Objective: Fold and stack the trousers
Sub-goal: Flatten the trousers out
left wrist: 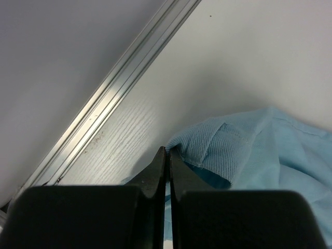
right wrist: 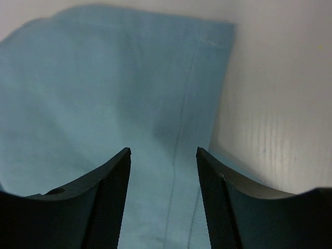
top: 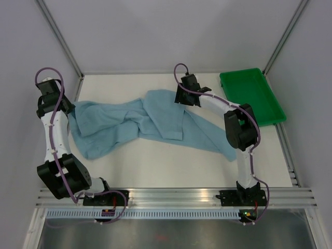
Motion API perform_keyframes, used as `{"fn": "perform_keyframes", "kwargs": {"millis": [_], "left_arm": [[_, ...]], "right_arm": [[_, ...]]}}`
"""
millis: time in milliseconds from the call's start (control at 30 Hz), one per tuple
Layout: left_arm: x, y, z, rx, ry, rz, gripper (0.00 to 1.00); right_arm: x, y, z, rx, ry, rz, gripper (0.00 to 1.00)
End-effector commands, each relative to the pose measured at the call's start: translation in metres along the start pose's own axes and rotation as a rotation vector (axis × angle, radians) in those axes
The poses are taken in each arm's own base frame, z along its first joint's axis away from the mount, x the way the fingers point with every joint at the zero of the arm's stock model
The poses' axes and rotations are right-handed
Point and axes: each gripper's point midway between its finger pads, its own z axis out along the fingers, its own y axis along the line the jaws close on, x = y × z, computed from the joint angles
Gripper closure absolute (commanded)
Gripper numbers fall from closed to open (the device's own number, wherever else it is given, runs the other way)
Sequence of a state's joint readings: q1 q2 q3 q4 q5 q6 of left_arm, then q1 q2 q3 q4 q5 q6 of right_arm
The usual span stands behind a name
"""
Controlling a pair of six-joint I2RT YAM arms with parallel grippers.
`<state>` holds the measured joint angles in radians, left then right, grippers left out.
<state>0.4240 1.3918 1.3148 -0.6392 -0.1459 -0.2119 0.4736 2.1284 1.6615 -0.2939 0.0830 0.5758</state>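
Note:
The right gripper grabs the trousers' folded leg by its edge facing the green tray next, to stretch the trousers straight for folding.
The light blue trousers lie crumpled across the table, from the far left to the right of middle, with one leg folded back over the centre. My left gripper is at their left end. In the left wrist view its jaws are pressed together on a raised hem corner of the trousers. My right gripper hovers over the top edge of the folded leg. In the right wrist view it stands open above flat trousers cloth, with nothing between its fingers.
A green tray sits at the back right of the white table. An aluminium rail and grey wall run close along the left gripper's side. Grey walls enclose the back and both sides.

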Motion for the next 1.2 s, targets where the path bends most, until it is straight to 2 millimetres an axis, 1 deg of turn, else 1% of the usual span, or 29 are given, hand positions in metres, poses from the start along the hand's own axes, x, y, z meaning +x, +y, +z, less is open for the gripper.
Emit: {"fn": "perform_keyframes", "kwargs": {"millis": [0, 100, 233, 300, 333, 367, 400, 433, 467, 500, 533, 567, 600, 633, 667, 700, 767, 800, 833, 867, 900, 933, 967, 1000, 1033, 1067, 1100, 1133, 1167], "left_arm": [[-0.016, -0.002, -0.01, 0.032, -0.078, 0.011, 0.98], [-0.015, -0.005, -0.009, 0.047, -0.075, 0.008, 0.98], [-0.016, -0.007, -0.01, 0.059, -0.078, 0.007, 0.98], [-0.016, -0.008, -0.01, 0.062, -0.077, 0.006, 0.98], [-0.016, -0.008, -0.01, 0.061, -0.075, 0.006, 0.98], [-0.016, -0.007, -0.011, 0.06, -0.077, 0.006, 0.98], [-0.015, -0.007, -0.011, 0.06, -0.077, 0.006, 0.98], [-0.015, -0.008, -0.011, 0.06, -0.079, 0.008, 0.98], [-0.015, -0.007, -0.011, 0.058, -0.078, 0.01, 0.98], [-0.016, -0.007, -0.011, 0.058, -0.079, 0.01, 0.98], [-0.016, -0.007, -0.012, 0.058, -0.082, 0.008, 0.98], [-0.016, -0.007, -0.012, 0.058, -0.082, 0.008, 0.98], [-0.016, -0.007, -0.012, 0.058, -0.082, 0.008, 0.98], [-0.017, -0.007, -0.011, 0.058, -0.084, 0.01, 0.98], [-0.017, -0.007, -0.011, 0.059, -0.084, 0.012, 0.98], [-0.017, -0.007, -0.011, 0.058, -0.084, 0.011, 0.98], [-0.019, -0.006, -0.012, 0.054, -0.088, 0.012, 0.98], [-0.021, -0.006, -0.012, 0.051, -0.092, 0.012, 0.98], [-0.022, -0.005, -0.012, 0.044, -0.093, 0.013, 0.98], [-0.029, -0.004, -0.015, 0.033, -0.109, 0.013, 0.98], [-0.032, -0.002, -0.015, 0.023, -0.112, 0.012, 0.98], [-0.033, -0.001, -0.013, 0.014, -0.108, 0.018, 0.98], [-0.041, 0.001, -0.015, 0.002, -0.119, 0.018, 0.98], [-0.044, 0.002, -0.016, -0.003, -0.123, 0.018, 0.98], [-0.048, 0.003, -0.016, -0.006, -0.126, 0.023, 0.98], [-0.054, 0.004, -0.019, -0.008, -0.143, 0.021, 0.98], [-0.057, 0.004, -0.02, -0.01, -0.149, 0.022, 0.98], [-0.061, 0.006, -0.021, -0.016, -0.158, 0.024, 0.98], [-0.066, 0.008, -0.023, -0.023, -0.169, 0.024, 0.98]], "right_arm": [[-0.002, -0.021, 0.001, 0.119, 0.014, -0.026, 0.39], [0.004, -0.034, 0.008, 0.178, 0.031, -0.052, 0.38], [0.018, -0.045, 0.03, 0.212, 0.06, -0.09, 0.38], [0.014, -0.043, 0.036, 0.209, 0.047, -0.097, 0.39], [0.016, -0.045, 0.042, 0.215, 0.05, -0.096, 0.39], [0.016, -0.044, 0.045, 0.213, 0.044, -0.09, 0.39], [0.011, -0.041, 0.047, 0.205, 0.032, -0.082, 0.4], [0.012, -0.04, 0.05, 0.205, 0.033, -0.079, 0.41], [0.015, -0.04, 0.055, 0.2, 0.039, -0.073, 0.44], [0.015, -0.04, 0.058, 0.2, 0.035, -0.059, 0.56], [0.015, -0.039, 0.06, 0.197, 0.033, -0.051, 0.62], [0.012, -0.037, 0.061, 0.187, 0.016, -0.041, 0.71], [0.008, -0.036, 0.061, 0.187, 0.001, -0.034, 0.88], [0.007, -0.036, 0.061, 0.189, -0.012, -0.016, 0.98], [-0.004, -0.033, 0.057, 0.187, -0.058, -0.007, 1.0], [-0.011, -0.031, 0.054, 0.188, -0.082, 0.001, 1.0], [-0.035, -0.034, 0.042, 0.227, -0.164, 0.007, 1.0], [-0.056, -0.029, 0.026, 0.223, -0.217, 0.016, 1.0], [-0.071, -0.028, 0.017, 0.226, -0.26, 0.013, 1.0], [-0.088, -0.035, 0.005, 0.257, -0.308, 0.02, 1.0], [-0.111, -0.033, -0.016, 0.256, -0.364, 0.038, 1.0], [-0.123, -0.037, -0.028, 0.269, -0.398, 0.049, 1.0], [-0.14, -0.051, -0.041, 0.298, -0.438, 0.074, 1.0], [-0.158, -0.054, -0.064, 0.299, -0.482, 0.095, 1.0], [-0.167, -0.062, -0.076, 0.31, -0.507, 0.113, 1.0], [-0.175, -0.083, -0.087, 0.35, -0.528, 0.14, 1.0], [-0.182, -0.094, -0.098, 0.366, -0.544, 0.159, 1.0], [-0.194, -0.099, -0.121, 0.364, -0.582, 0.182, 1.0], [-0.197, -0.125, -0.13, 0.41, -0.591, 0.208, 1.0]]}}
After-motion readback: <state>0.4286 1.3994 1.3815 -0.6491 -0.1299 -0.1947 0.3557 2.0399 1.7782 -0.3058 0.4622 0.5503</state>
